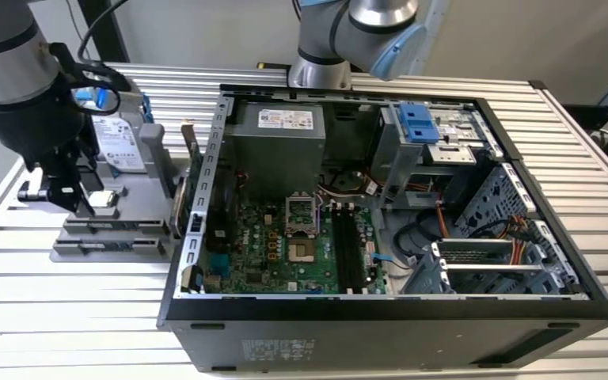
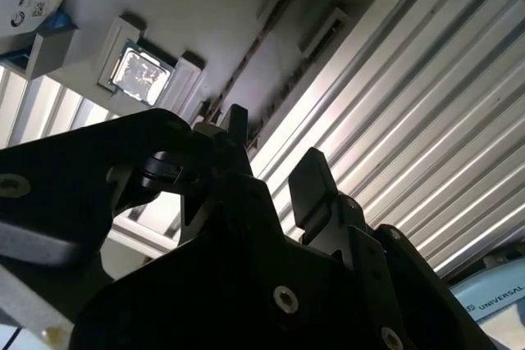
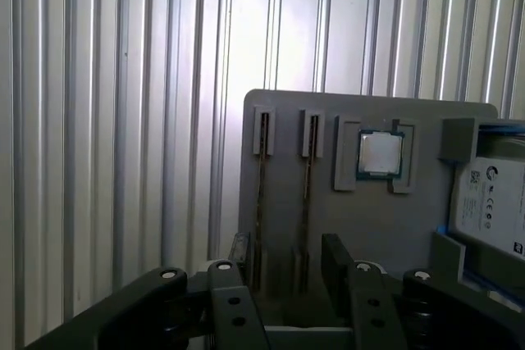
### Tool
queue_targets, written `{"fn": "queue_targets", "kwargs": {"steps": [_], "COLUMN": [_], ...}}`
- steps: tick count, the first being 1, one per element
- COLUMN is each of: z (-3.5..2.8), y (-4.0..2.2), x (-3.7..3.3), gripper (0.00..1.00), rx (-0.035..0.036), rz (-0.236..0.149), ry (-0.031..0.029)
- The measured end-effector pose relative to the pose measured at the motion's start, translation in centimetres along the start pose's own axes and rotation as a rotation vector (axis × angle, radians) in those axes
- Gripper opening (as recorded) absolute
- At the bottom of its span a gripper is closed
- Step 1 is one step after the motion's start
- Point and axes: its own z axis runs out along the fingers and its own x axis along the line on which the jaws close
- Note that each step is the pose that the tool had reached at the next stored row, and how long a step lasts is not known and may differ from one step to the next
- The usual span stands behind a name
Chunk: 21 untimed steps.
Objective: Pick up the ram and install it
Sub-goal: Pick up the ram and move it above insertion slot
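Note:
The robot's gripper next needs to grab the ram stick by the middle of its upper edge (image 1: 108,245) to install it, since grey slot blocks enclose both its ends.
In the first wrist view two ram sticks stand on edge in narrow slots of a grey holder (image 3: 279,194): one ram stick (image 3: 261,202) and a second (image 3: 306,202) beside it. My gripper (image 3: 287,258) is open just above their near ends, with one finger (image 3: 238,252) outside the first stick and the other finger (image 3: 335,256) outside the second. In the second wrist view the open gripper (image 2: 275,157) hangs over the same slots, where a ram stick (image 2: 246,59) shows as a thin dark edge. In the exterior view the gripper (image 1: 66,190) is over the holder (image 1: 114,233), at that view's left.
The holder also carries a square processor (image 3: 380,153) (image 2: 141,74) and a silver hard drive (image 1: 116,142) (image 3: 492,198). The open computer case (image 1: 389,317) lies at the exterior view's middle, with long black memory slots (image 1: 348,249) on its green motherboard (image 1: 262,261). A slatted metal table (image 1: 72,317) surrounds everything.

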Motion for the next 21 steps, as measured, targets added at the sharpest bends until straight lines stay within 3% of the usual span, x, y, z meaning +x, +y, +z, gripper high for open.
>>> {"fn": "queue_targets", "kwargs": {"steps": [14, 21], "z": [2.53, 3.79], "y": [-0.16, -0.15], "x": [0.16, 0.79], "gripper": [1.00, 1.00], "rx": [0.0014, 0.0018], "rz": [0.002, 0.011], "ry": [0.0001, -0.0001]}}
